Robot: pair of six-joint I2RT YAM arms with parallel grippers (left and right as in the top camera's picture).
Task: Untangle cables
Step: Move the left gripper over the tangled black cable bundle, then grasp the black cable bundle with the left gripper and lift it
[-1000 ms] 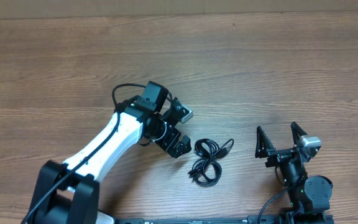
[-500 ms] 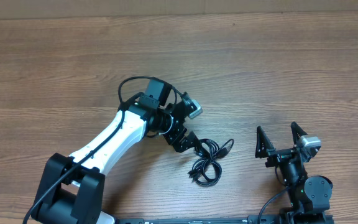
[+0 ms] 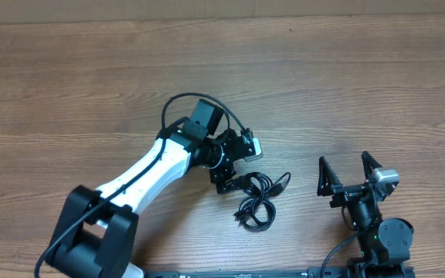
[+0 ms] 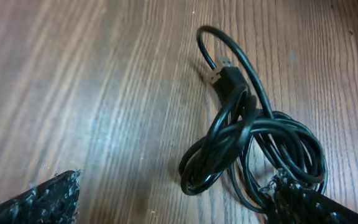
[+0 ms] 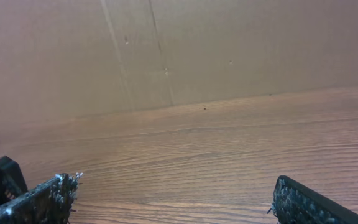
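Observation:
My left gripper grabs the cables by the bundle's edge loops next, leaving other loops free for my right gripper to untangle.
The cables lie as one tangled black bundle of loops on the wooden table, near the front middle. In the left wrist view the cables fill the right half, with a small plug end pointing up and left. My left gripper hovers at the bundle's upper left edge, open. Its right finger overlaps the outer loops, while the left finger is over bare wood. My right gripper stands open to the right of the bundle, apart from it, with nothing between its fingers.
The wooden table stretches far to the back and both sides. A brown cardboard wall rises behind it in the right wrist view. The left arm's own thick black wire loops above its wrist.
My left arm has swung to the right, bringing its open gripper from beside the bundle up to the bundle's edge. The cables and the right arm have not moved.

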